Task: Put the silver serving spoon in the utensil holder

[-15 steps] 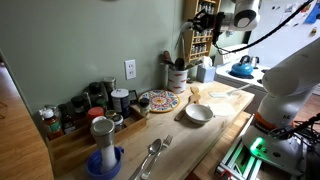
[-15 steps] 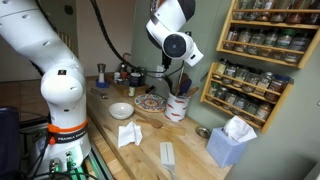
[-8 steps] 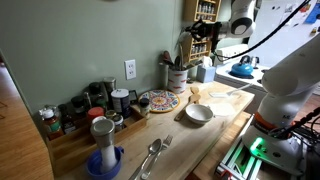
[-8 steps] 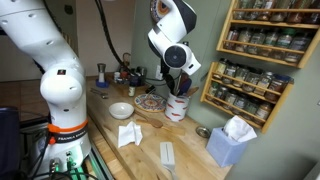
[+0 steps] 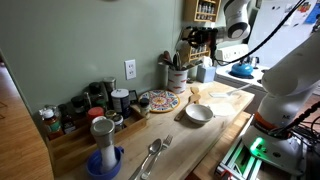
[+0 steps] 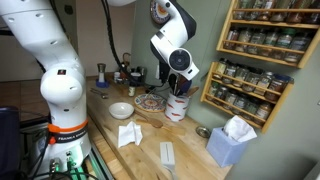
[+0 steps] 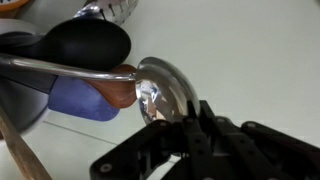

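My gripper should open now. The silver serving spoon's handle runs past the ladle into the utensil holder [image 5: 177,78], so the spoon would rest inside if I let go.
The utensil holder [image 5: 177,78] is a pale cream crock at the back of the counter with dark and wooden handles sticking out; it also shows in an exterior view [image 6: 178,108]. My gripper [image 5: 190,42] hangs just above it, close over the handles [image 6: 178,80]. In the wrist view the gripper [image 7: 190,125] is shut on the silver serving spoon [image 7: 165,92], whose shiny bowl sticks out past the fingers. The spoon sits against a black ladle [image 7: 90,45] and a wooden spoon [image 7: 115,88] from the holder.
A white bowl [image 5: 198,113], a patterned plate [image 5: 158,100] and jars [image 5: 90,105] stand on the counter. A blue cup with a white cylinder [image 5: 103,150] and loose silver utensils [image 5: 150,158] lie near the front. A spice rack [image 6: 260,50] and a tissue box [image 6: 232,140] are beside the holder.
My gripper has moved down and sideways from beside the spice rack to just above the utensil holder, still shut on the spoon.
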Robot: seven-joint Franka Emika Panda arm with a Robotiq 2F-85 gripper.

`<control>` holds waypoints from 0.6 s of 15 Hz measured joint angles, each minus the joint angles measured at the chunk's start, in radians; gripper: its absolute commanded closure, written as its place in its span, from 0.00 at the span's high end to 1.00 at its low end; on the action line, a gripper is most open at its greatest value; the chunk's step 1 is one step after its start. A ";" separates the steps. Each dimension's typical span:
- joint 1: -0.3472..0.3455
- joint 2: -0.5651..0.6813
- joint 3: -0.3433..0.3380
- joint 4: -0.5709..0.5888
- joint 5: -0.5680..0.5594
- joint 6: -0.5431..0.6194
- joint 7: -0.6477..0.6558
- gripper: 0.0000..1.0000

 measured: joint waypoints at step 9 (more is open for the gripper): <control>-0.033 -0.071 0.000 0.026 -0.209 0.015 0.095 0.99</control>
